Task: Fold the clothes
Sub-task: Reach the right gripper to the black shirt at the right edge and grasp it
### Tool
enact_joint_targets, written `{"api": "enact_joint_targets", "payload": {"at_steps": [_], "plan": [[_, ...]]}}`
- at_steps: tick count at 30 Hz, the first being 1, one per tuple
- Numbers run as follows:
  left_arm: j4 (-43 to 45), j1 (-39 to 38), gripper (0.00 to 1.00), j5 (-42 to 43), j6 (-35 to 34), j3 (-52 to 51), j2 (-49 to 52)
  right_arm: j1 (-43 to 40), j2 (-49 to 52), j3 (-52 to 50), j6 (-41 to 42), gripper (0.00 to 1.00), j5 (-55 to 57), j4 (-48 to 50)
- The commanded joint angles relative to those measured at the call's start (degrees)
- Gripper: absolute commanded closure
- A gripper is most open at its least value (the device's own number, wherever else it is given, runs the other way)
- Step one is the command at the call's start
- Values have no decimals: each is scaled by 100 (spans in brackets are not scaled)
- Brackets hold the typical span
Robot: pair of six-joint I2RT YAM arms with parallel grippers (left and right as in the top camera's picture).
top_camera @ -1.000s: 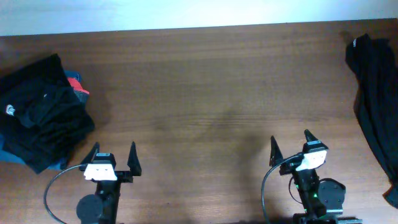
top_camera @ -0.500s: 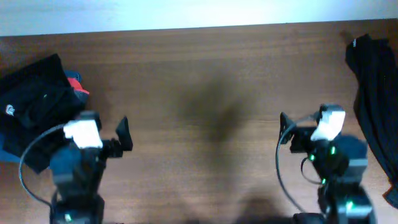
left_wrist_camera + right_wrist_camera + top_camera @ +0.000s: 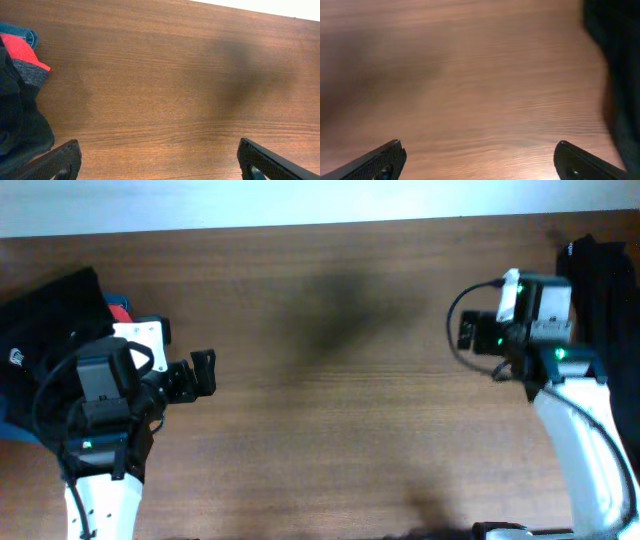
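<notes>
The second black garment point(image 3: 605, 310) point(image 3: 623, 65) should be grabbed next by my right gripper, by its edge facing the empty wood. The rest of it stays free for folding.
A pile of black clothes point(image 3: 50, 330) with a small white logo lies at the table's left edge; it also shows in the left wrist view point(image 3: 17, 125). A second black garment point(image 3: 605, 310) lies stretched along the right edge, and it is a dark blur in the right wrist view point(image 3: 615, 65). My left gripper point(image 3: 185, 377) is open and empty over bare wood just right of the pile, with the jaws wide apart in its wrist view point(image 3: 160, 162). My right gripper point(image 3: 480, 332) is open and empty, left of the right garment point(image 3: 480, 160).
A red cloth point(image 3: 120, 312) pokes out of the left pile, and it shows with a grey hem in the left wrist view point(image 3: 20, 47). Blue fabric point(image 3: 22, 32) lies beside it. The brown wooden table point(image 3: 330, 380) ends at a white wall at the back.
Both arms have lifted from the front edge and swung out over the table. The left went toward the left pile, the right toward the right garment. Both grippers stayed open.
</notes>
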Motion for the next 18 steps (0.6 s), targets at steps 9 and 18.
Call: {"api": "enact_joint_targets", "payload": {"at_steps": [9,18], "plan": [[20,-13,1,111,-11,153,28,-2055,2627,557,-144,11,647,782],[20,-13,1,111,-11,153,28,-2507,3381,555,-146,11,632,1480]]}}
